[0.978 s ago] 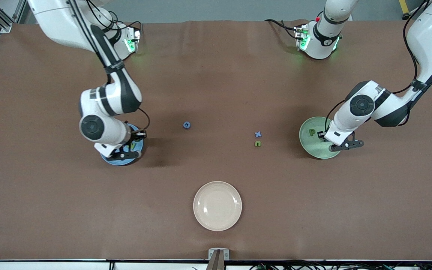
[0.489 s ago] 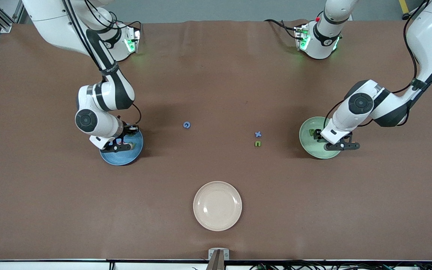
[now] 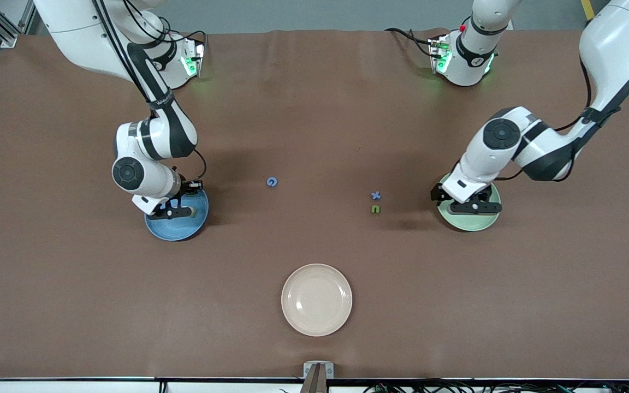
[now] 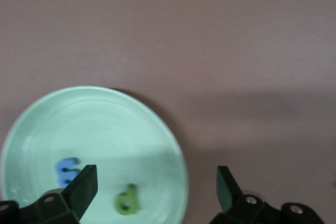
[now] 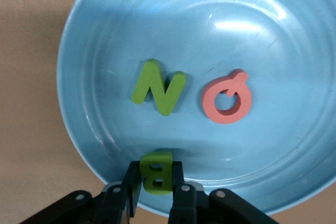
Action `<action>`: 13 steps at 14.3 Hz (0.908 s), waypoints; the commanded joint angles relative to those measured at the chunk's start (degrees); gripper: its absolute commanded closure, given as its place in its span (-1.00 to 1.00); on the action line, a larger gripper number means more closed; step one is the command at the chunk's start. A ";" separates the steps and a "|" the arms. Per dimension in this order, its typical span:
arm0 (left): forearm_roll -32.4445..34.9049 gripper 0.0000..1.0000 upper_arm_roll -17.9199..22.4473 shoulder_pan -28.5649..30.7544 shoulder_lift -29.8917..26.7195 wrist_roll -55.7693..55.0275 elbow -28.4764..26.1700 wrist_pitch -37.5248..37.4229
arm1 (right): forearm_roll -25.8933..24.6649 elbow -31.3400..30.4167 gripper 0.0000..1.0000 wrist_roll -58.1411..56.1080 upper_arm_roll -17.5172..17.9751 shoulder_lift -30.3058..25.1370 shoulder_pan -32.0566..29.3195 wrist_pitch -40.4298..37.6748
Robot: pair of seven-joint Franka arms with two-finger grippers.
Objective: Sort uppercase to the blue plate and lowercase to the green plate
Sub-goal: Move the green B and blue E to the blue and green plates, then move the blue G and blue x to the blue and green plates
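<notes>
The left gripper will sort the blue x onto the green plate, so next it will grab the x by its crossed arms.
My right gripper is over the blue plate, shut on a green B that stands upright between its fingers close to the plate's rim. A green N and a pinkish-red Q lie flat in that plate. Over the green plate my left gripper is open and holds nothing. In the green plate lie a blue m and a green p. A blue G, a blue x and a green n lie on the table between the plates.
A beige plate sits near the front edge at mid-table, nothing in it. The brown table mat runs bare toward the arm bases.
My left gripper has opened and slid over the green plate toward the right arm's end. My right gripper, with the B in it, has shifted slightly over the blue plate.
</notes>
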 commanded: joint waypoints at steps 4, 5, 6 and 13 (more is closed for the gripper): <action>-2.34 -0.99 6.31 -16.60 0.69 -13.27 5.19 -1.06 | -0.46 0.53 -1.00 2.65 0.69 -4.38 0.39 -3.82; -2.34 -0.99 7.63 -19.15 1.74 -14.68 6.59 -1.06 | -0.46 1.93 -1.00 6.85 0.96 -4.56 1.61 -5.93; -2.34 -0.99 9.64 -22.13 2.97 -16.09 8.00 -0.97 | -0.37 2.99 -1.00 11.50 1.13 -4.56 4.40 -6.82; -3.22 -0.96 12.21 -30.42 7.72 -20.58 13.11 -0.44 | 0.33 9.94 -1.00 37.72 1.13 1.05 19.80 -0.53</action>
